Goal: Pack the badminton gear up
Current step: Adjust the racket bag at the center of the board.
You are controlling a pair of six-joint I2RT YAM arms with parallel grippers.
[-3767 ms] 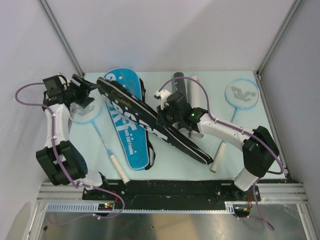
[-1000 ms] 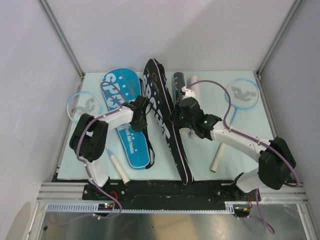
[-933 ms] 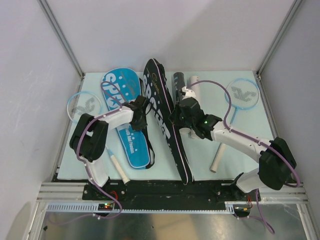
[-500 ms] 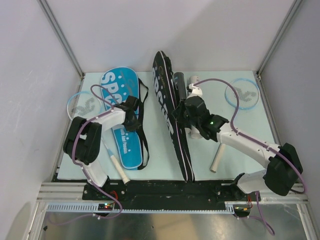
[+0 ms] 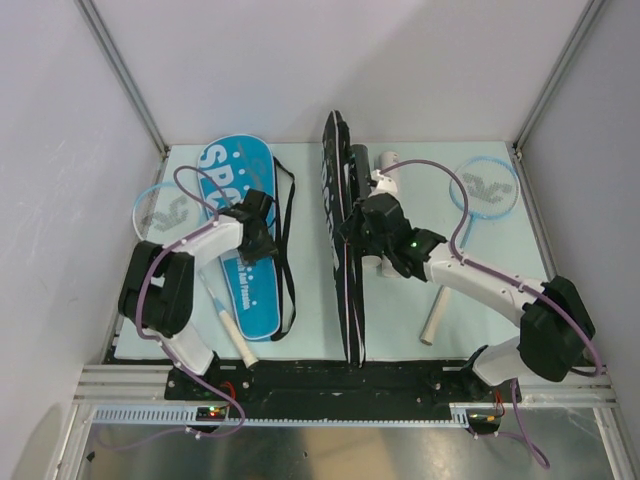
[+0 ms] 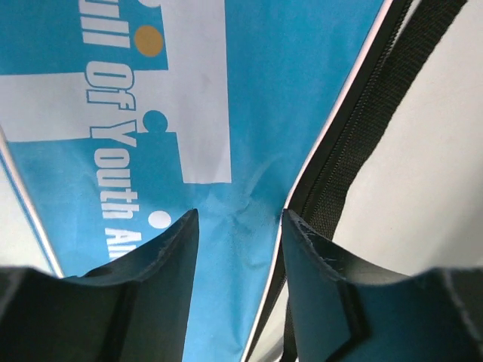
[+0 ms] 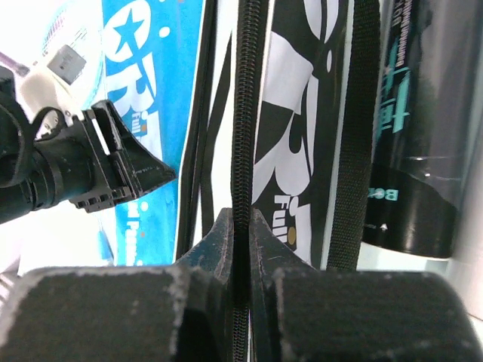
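Next, my left gripper grabs the blue "SPORT" cover by its piped zipper edge (image 5: 277, 268) (image 6: 269, 277), which lies right by the gripper's open fingers.
The black "SPORT" cover (image 5: 343, 250) stands on its long edge, running front to back mid-table. My right gripper (image 5: 350, 226) is shut on its zipper edge (image 7: 241, 219). The blue "SPORT" cover (image 5: 232, 250) lies flat at the left. My left gripper (image 5: 262, 236) is open low over the blue cover's right edge (image 6: 240, 226), its jaws apart either side of the white piping and black zipper strap (image 6: 355, 128). A black tube (image 5: 358, 163) and a white tube (image 5: 388, 165) lie behind the right gripper. No shuttlecocks show.
One racket lies left of the blue cover, with its head (image 5: 168, 210) far left and its white handle (image 5: 235, 338) near the front. A second racket lies at the right, head (image 5: 485, 190) at the back and handle (image 5: 436, 318) in front. The enclosure walls stand close on both sides.
The black cover swung from slanting across the blue one to standing on edge, straight front to back. The left gripper left the far-left racket and came onto the blue cover, which shifted left.
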